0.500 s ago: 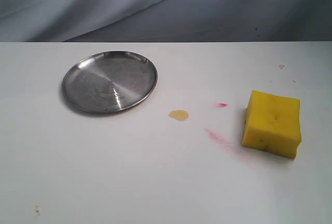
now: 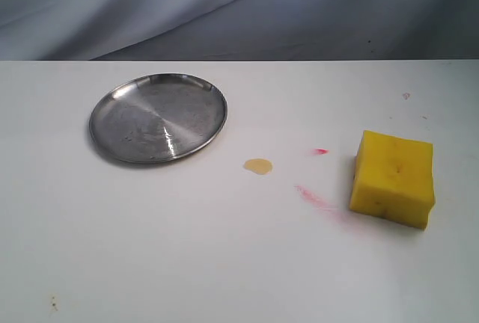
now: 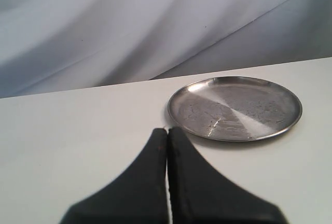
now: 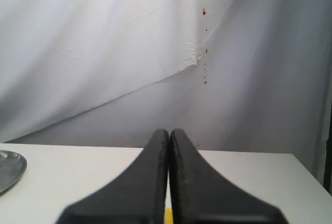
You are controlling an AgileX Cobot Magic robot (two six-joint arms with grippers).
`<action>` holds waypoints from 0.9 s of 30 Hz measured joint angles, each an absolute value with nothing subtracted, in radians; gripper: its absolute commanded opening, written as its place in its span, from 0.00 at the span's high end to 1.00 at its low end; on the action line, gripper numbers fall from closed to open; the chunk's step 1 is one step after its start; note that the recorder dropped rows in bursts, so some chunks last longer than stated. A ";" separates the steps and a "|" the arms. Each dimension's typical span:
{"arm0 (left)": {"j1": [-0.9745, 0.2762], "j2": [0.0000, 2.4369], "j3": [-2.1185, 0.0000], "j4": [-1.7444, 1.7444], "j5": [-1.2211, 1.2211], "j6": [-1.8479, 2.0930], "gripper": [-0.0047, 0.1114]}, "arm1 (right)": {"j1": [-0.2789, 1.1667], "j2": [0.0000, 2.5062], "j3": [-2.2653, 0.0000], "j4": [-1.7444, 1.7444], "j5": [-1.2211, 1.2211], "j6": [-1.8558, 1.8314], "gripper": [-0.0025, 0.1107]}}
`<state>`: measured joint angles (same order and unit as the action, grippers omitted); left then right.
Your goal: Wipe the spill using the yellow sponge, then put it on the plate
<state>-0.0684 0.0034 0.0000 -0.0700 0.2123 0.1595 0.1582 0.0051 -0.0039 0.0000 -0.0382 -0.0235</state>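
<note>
Next, my right gripper grabs the yellow sponge's [image 2: 394,179] foam middle, and then it wipes up the spill with the sponge.
The yellow sponge [image 2: 394,179] rests on the white table at the right, a blocky foam piece with dark pores. The spill [image 2: 258,166], a small tan oval, lies between it and the silver plate [image 2: 158,117] at the back left. Neither arm shows in the exterior view. My left gripper [image 3: 167,130] is shut and empty above the table, short of the plate [image 3: 234,108]. My right gripper [image 4: 169,131] is shut too, with a sliver of the yellow sponge [image 4: 168,214] visible through the gap between its fingers.
A pink-red streak [image 2: 318,200] and a red dot [image 2: 321,151] mark the table left of the sponge. A grey-white cloth backdrop [image 2: 239,9] hangs behind the table's far edge. The plate's rim [image 4: 10,169] shows in the right wrist view.
</note>
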 measured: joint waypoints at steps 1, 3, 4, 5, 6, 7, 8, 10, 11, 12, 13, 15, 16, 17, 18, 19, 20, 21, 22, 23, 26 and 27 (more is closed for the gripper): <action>-0.068 0.003 0.000 -0.070 0.212 0.159 0.96 | 0.158 0.005 -0.004 0.000 -0.052 -0.023 0.98; -0.068 0.003 0.000 -0.070 0.212 0.159 0.96 | 0.158 0.005 -0.004 0.000 -0.098 0.000 0.98; -0.068 0.003 0.000 -0.070 0.212 0.159 0.96 | 0.158 0.005 -0.004 0.006 -0.128 0.028 0.98; -0.068 0.003 0.000 -0.070 0.212 0.159 0.96 | 0.158 0.005 -0.004 0.026 -0.169 0.069 0.98; -0.068 0.003 0.000 -0.070 0.212 0.159 0.96 | 0.158 0.005 -0.004 0.043 -0.197 0.118 0.98; -0.068 0.003 0.000 -0.070 0.212 0.159 0.96 | 0.158 0.005 -0.004 0.064 -0.224 0.177 0.98; -0.068 0.003 0.000 -0.070 0.212 0.159 0.96 | 0.158 0.005 -0.004 0.081 -0.243 0.233 0.98; -0.068 0.003 0.000 -0.070 0.212 0.159 0.96 | 0.158 0.003 -0.004 0.102 -0.252 0.298 0.98; -0.068 0.003 0.000 -0.070 0.212 0.159 0.96 | 0.158 0.003 -0.016 0.104 -0.242 0.318 0.98; -0.068 0.003 0.000 -0.070 0.212 0.159 0.96 | 0.158 0.003 -0.032 0.107 -0.226 0.324 0.98; -0.068 0.003 0.000 -0.070 0.212 0.159 0.96 | 0.158 0.005 -0.062 0.109 -0.198 0.326 0.98; -0.068 0.003 0.000 -0.070 0.212 0.159 0.96 | 0.158 0.044 -0.140 0.098 -0.119 0.312 0.98; -0.068 0.003 0.000 -0.070 0.212 0.159 0.96 | 0.158 0.080 -0.195 0.083 -0.067 0.300 0.98; -0.068 0.003 0.000 -0.070 0.212 0.159 0.96 | 0.158 0.125 -0.253 0.063 -0.006 0.284 0.98; -0.068 0.003 0.000 -0.070 0.212 0.159 0.96 | 0.158 0.175 -0.315 0.041 0.047 0.271 0.98; -0.068 0.003 0.000 -0.070 0.212 0.159 0.96 | 0.158 0.231 -0.379 0.021 0.117 0.251 0.98; -0.068 0.003 0.000 -0.070 0.212 0.159 0.96 | 0.158 0.287 -0.441 0.000 0.184 0.235 0.98; -0.068 0.003 0.000 -0.070 0.212 0.159 0.96 | 0.158 0.345 -0.500 -0.007 0.246 0.224 0.98; -0.068 0.003 0.000 -0.070 0.212 0.159 0.96 | 0.158 0.391 -0.544 -0.014 0.290 0.216 0.98; -0.068 0.003 0.000 -0.070 0.212 0.159 0.96 | 0.160 0.449 -0.596 -0.018 0.341 0.207 0.98; -0.068 0.003 0.000 -0.070 0.212 0.159 0.96 | 0.184 0.604 -0.721 -0.021 0.486 0.154 0.98; -0.068 0.003 0.000 -0.070 0.212 0.159 0.96 | 0.193 0.659 -0.760 -0.019 0.541 0.129 0.95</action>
